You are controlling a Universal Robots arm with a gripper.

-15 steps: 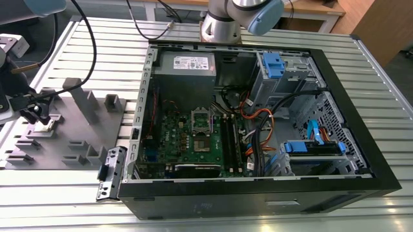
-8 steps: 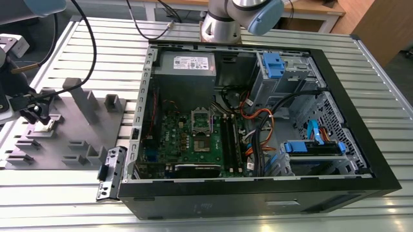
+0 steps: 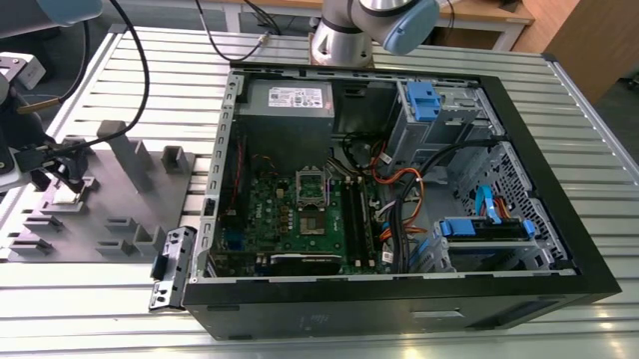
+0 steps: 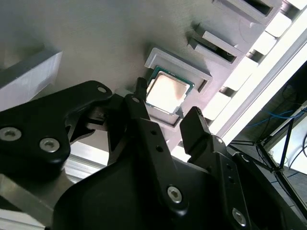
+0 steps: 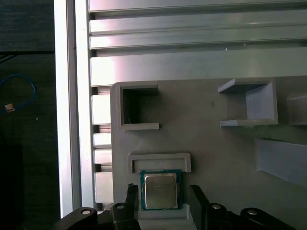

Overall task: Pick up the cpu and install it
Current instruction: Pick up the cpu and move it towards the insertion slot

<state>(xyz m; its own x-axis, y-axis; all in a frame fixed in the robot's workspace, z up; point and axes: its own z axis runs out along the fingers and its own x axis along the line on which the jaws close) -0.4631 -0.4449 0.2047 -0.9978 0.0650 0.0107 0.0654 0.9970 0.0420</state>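
My gripper grabs the cpu by its open side edges next, since raised grey ledges sit close along two ends of the cpu (image 5: pixel 160 190).
The cpu (image 5: pixel 160 190), a small square chip with a silvery top and green edge, lies flat in a shallow nest of the grey holder plate (image 5: pixel 216 139). My gripper (image 5: pixel 164 194) hangs just over it, open, with one black finger (image 5: pixel 132 194) on each side of the chip and a small gap at both. The second wrist view shows the cpu (image 4: pixel 166 92) between the fingertips (image 4: pixel 194 120) of the gripper (image 4: pixel 165 108). In the exterior view the gripper (image 3: pixel 60 179) stands over the holder plate (image 3: pixel 120 202) at the exterior view's left, outside the computer case. The motherboard socket (image 3: pixel 311 183) sits inside the case.
An open black computer case (image 3: pixel 399 292) lies on the slatted metal table (image 3: pixel 120 67), with cables (image 3: pixel 394 187), drive bays and a power supply (image 3: pixel 289 97) inside. The holder plate carries raised grey blocks (image 3: pixel 130 153) and empty pockets (image 5: pixel 139 112). The arm's base (image 3: pixel 345 41) stands behind the case.
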